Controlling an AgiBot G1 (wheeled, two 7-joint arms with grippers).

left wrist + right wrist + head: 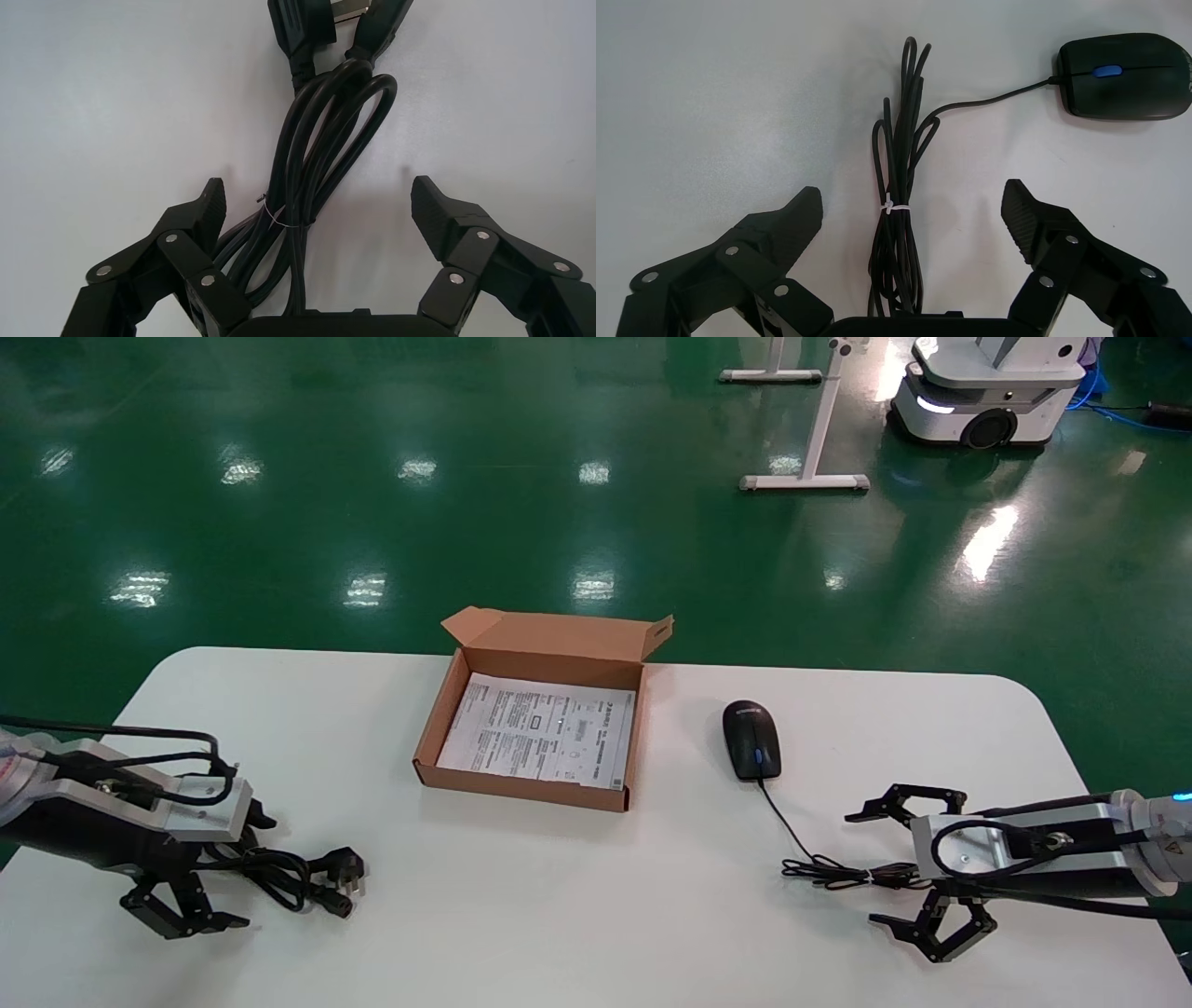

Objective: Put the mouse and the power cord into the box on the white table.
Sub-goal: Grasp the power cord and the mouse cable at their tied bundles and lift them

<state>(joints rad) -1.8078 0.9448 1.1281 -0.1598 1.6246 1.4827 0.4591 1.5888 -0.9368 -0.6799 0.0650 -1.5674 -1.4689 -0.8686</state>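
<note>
The power cord's slack loops fan out at both its ends. My left gripper should grab the coiled power cord by its tied middle next.
The open brown box lies at the middle of the white table, with a printed sheet in its bottom. The black mouse rests right of the box; its thin tied cable bundle lies between the spread fingers of my right gripper, which is open. At front left, the coiled power cord with its plug lies on the table. My left gripper is open around the coil, low over it.
Beyond the table's far edge is a green floor with a white stand's feet and a mobile robot base at the far right. The table's left and right edges run beneath the two arms.
</note>
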